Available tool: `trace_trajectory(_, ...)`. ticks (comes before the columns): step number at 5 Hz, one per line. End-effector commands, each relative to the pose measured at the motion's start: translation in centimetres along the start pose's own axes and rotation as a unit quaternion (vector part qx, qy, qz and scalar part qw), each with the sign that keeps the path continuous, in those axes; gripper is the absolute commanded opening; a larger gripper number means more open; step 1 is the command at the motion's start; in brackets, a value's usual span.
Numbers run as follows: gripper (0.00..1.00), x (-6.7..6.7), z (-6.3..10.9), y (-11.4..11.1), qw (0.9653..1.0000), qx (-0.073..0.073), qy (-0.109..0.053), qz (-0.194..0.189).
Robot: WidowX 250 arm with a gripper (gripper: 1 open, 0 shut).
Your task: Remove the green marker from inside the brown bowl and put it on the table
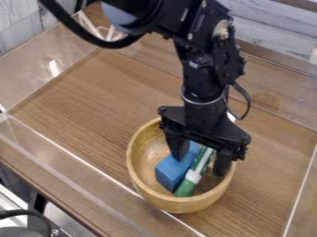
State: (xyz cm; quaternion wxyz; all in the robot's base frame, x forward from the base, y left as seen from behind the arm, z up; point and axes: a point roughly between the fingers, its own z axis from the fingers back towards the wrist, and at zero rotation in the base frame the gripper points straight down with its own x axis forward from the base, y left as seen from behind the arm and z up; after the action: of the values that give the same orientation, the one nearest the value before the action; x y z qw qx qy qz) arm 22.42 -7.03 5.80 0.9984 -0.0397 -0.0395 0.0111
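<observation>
My gripper grabs the marker by its upper end (198, 165) next, to lift the green marker out of the brown bowl (146, 174).
The brown bowl (146, 174) sits on the table (99, 102) near its front right. Inside it lie a blue rectangular block (173, 168) and, along the block's right side, the green marker (191, 180), white-barrelled with its green end toward the bowl's front rim. My gripper (201, 157) points straight down into the bowl, open, with one dark finger (179, 146) over the block and the other finger (224, 164) right of the marker. The marker's upper end is hidden behind the fingers. Nothing is held.
Low clear acrylic walls (37, 148) edge the tabletop on all sides. A clear bracket (99, 35) stands at the back wall. The black arm (205, 65) rises from the bowl toward the upper left.
</observation>
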Motion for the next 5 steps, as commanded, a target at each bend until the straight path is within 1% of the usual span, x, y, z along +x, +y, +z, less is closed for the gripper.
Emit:
trace_trajectory(1, 1.0, 0.53, 0.63, -0.36, 0.9997, -0.008, -0.02, -0.007)
trace_trajectory(5, 1.0, 0.62, 0.54, -0.14, 0.9991, -0.014, -0.035, -0.019)
